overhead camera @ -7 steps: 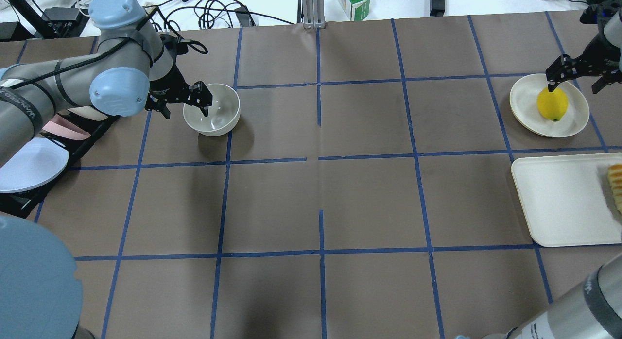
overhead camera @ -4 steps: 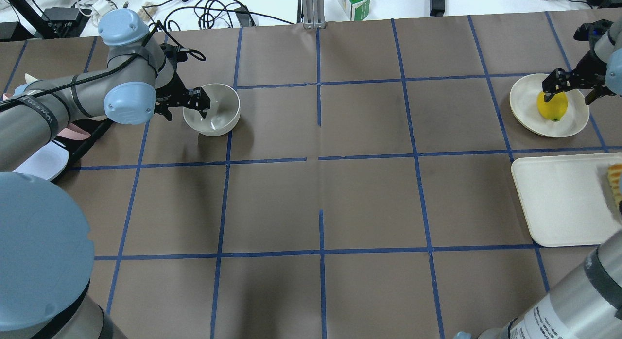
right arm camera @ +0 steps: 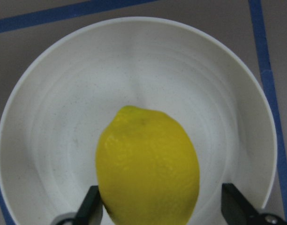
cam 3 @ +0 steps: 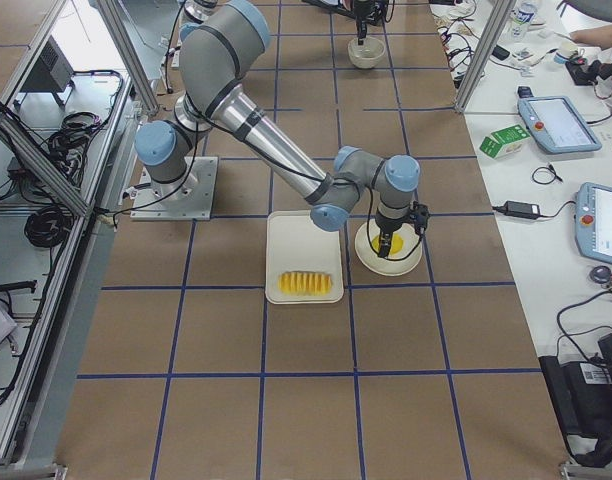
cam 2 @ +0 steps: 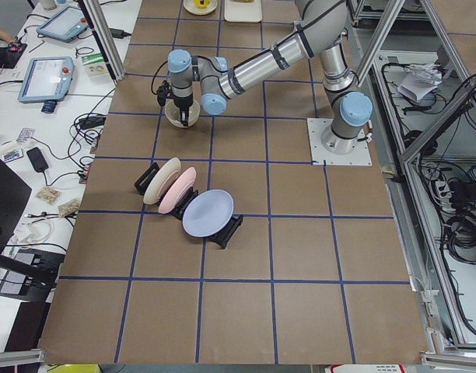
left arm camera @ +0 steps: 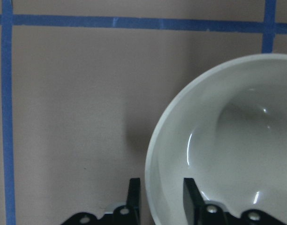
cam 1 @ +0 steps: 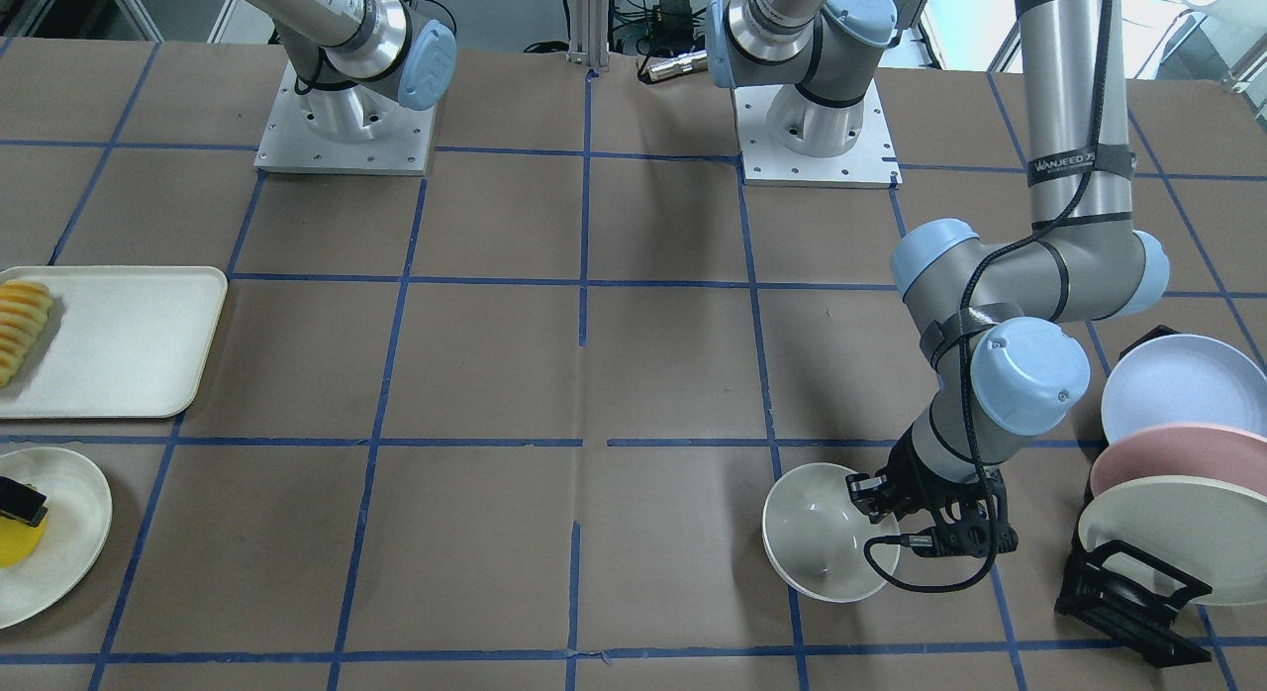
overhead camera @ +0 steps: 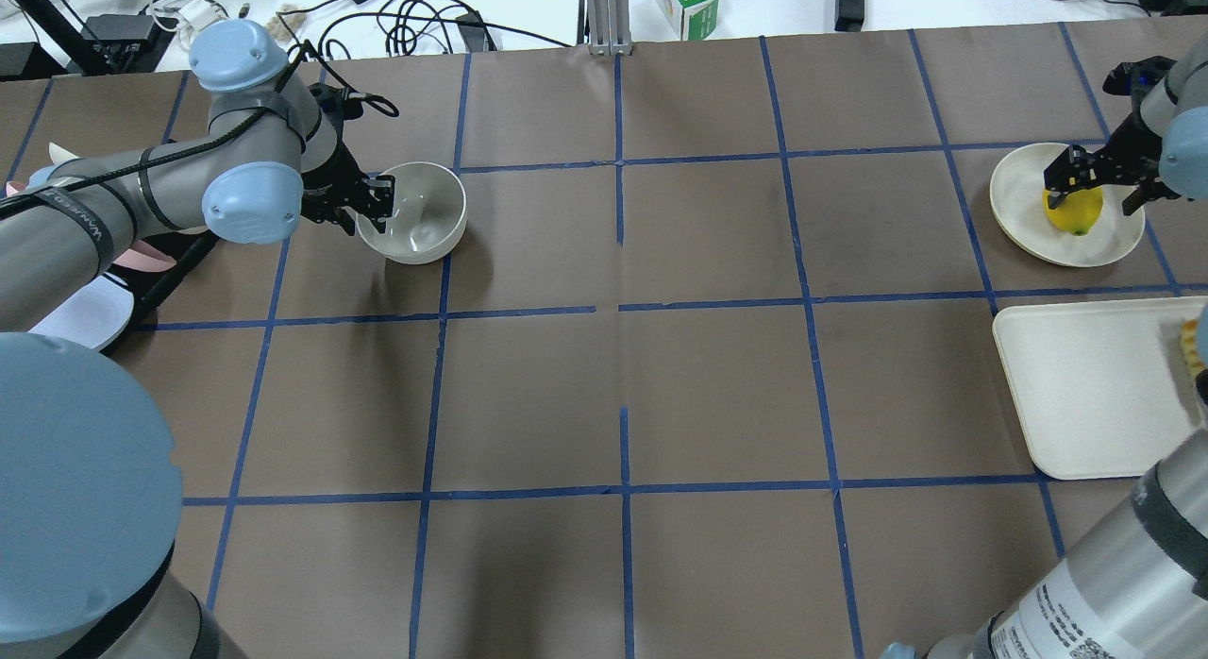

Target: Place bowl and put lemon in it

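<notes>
My right gripper will take hold of the yellow lemon around its plump middle (cam 1: 17, 539) next, so that it can put the lemon in the bowl (cam 1: 814, 537).
The cream bowl (overhead camera: 420, 215) stands upright on the table at the far left; it also shows in the front view (cam 1: 822, 533). My left gripper (overhead camera: 373, 201) straddles its near rim, one finger inside and one outside, closed on the wall, as the left wrist view (left arm camera: 162, 201) shows. The yellow lemon (overhead camera: 1076, 213) lies on a flat cream plate (overhead camera: 1019, 196) at the far right. My right gripper (overhead camera: 1093, 189) is open and low around the lemon. In the right wrist view the lemon (right arm camera: 148, 164) sits between the fingers (right arm camera: 89, 206), with a gap on one side.
A white tray (overhead camera: 1085, 385) with a ridged piece of bread (overhead camera: 1194, 352) lies beside the plate. A black rack of pastel plates (cam 1: 1168, 473) stands just left of the bowl. A green carton (overhead camera: 687, 3) and cables lie beyond the table's far edge.
My left gripper's fingers have closed in on the bowl's rim. My right gripper has come down around the lemon. The bowl and the lemon have not moved.
</notes>
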Controlling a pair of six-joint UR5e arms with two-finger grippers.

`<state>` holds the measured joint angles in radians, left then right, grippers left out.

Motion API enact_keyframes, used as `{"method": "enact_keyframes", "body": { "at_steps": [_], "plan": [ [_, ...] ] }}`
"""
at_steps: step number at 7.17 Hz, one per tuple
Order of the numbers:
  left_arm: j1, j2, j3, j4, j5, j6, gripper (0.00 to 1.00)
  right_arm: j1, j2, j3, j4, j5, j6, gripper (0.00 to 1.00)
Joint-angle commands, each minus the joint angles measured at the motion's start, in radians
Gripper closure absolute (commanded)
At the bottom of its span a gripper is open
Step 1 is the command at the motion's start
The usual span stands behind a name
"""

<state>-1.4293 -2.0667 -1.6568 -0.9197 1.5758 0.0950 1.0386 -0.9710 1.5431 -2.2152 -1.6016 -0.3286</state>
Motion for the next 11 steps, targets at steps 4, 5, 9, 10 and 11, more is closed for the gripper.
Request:
{"method": "enact_keyframes", "body": {
  "at_steps": [4, 5, 9, 10, 11],
  "plan": [
    [-0.055, 0.106, 0.0, -0.107, -0.092, -0.043, 1.0, 0.0, -0.009, -0.084, 0.142, -0.006, -0.001, 1.0],
    [-0.103, 0.118, -0.001, -0.12, -0.097, -0.132, 1.0, 0.0, -0.038, -0.145, 0.269, -0.003, -0.001, 1.0],
    [-0.368, 0.096, -0.061, -0.07, -0.119, -0.44, 1.0, 0.107, -0.178, -0.262, 0.555, -0.003, 0.003, 1.0],
    [-0.368, 0.088, -0.087, -0.044, -0.125, -0.436, 1.0, 0.145, -0.224, -0.261, 0.587, -0.001, 0.029, 1.0],
    [-0.37, 0.076, -0.112, -0.009, -0.126, -0.436, 1.0, 0.205, -0.236, -0.258, 0.594, 0.0, 0.057, 1.0]
  ]
}}
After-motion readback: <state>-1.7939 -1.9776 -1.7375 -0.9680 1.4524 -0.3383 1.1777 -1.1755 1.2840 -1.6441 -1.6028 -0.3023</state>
